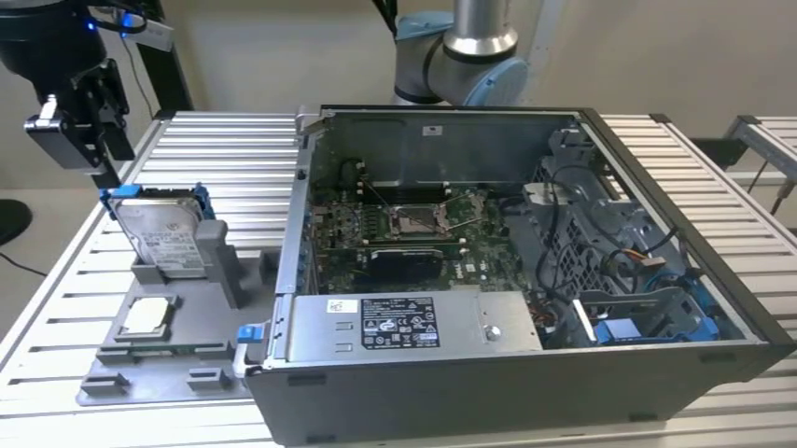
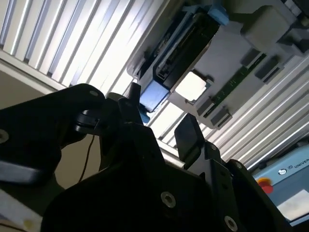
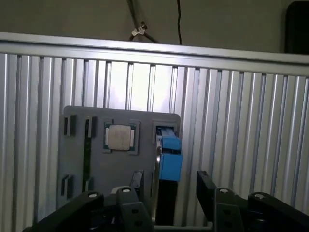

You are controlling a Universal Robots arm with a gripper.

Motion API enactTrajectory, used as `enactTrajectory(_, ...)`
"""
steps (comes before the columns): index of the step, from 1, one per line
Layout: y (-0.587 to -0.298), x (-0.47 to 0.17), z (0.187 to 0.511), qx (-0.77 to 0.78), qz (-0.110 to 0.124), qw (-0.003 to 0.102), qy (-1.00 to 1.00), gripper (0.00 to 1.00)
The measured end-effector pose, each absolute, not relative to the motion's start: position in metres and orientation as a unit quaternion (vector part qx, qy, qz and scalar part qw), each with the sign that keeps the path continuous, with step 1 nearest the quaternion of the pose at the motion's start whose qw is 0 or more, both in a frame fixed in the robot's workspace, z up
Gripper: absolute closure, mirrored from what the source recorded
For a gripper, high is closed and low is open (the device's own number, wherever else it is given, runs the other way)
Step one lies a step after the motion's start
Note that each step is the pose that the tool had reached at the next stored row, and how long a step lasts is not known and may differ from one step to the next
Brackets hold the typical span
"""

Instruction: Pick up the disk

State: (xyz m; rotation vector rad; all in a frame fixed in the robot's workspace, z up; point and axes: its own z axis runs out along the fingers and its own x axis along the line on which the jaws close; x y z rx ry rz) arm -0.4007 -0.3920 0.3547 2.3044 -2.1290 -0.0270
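Note:
The hard drive (image 1: pixel 162 233) is to be picked up next. My gripper will grab it by its blue frame (image 1: pixel 129 191).
The disk (image 1: pixel 164 231) is a silver hard drive with a white label in a blue frame. It stands on edge, leaning, in a slot of the grey fixture (image 1: pixel 187 369) at the exterior view's left. My black gripper (image 1: pixel 110 154) hangs just above the disk's far, upper end, open and holding nothing. In the first wrist view the disk (image 3: pixel 170 159) shows edge-on with its blue clip, below the gap between my fingers (image 3: pixel 205 183). The second wrist view has the disk (image 2: pixel 181 46) past my gripper (image 2: pixel 161 113).
A small square silver chip (image 1: pixel 144 317) lies in the same fixture, nearer the front. An open computer case (image 1: pixel 561 373) takes up the middle and the exterior view's right, with a long grey labelled box (image 1: pixel 398 322) inside. All of it rests on a ribbed aluminium table (image 1: pixel 212 149).

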Motion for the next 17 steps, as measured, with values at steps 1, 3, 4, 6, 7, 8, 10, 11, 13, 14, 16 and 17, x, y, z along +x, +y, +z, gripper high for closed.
enactTrajectory(1,-0.392,-0.401,0.353,0.735,-0.008,0.002,-0.678,0.0)
enactTrajectory(3,-0.392,-0.401,0.349,0.735,-0.008,0.002,-0.678,0.0)
enactTrajectory(4,-0.392,-0.401,0.347,0.735,-0.008,0.002,-0.678,0.0)
enactTrajectory(6,-0.392,-0.401,0.344,0.735,-0.008,0.002,-0.678,0.0)
enactTrajectory(7,-0.392,-0.401,0.342,0.735,-0.008,0.002,-0.678,0.0)
enactTrajectory(8,-0.392,-0.401,0.34,0.735,-0.008,0.002,-0.678,0.0)
enactTrajectory(10,-0.392,-0.401,0.336,0.735,-0.008,0.002,-0.678,0.0)
enactTrajectory(11,-0.392,-0.401,0.335,0.735,-0.008,0.002,-0.679,0.0)
enactTrajectory(13,-0.392,-0.401,0.331,0.734,-0.007,0.002,-0.679,0.0)
enactTrajectory(14,-0.392,-0.401,0.329,0.734,-0.007,0.002,-0.68,0.0)
enactTrajectory(16,-0.392,-0.402,0.325,0.732,-0.007,0.003,-0.681,0.0)
enactTrajectory(17,-0.392,-0.403,0.324,0.732,-0.007,0.003,-0.681,0.0)
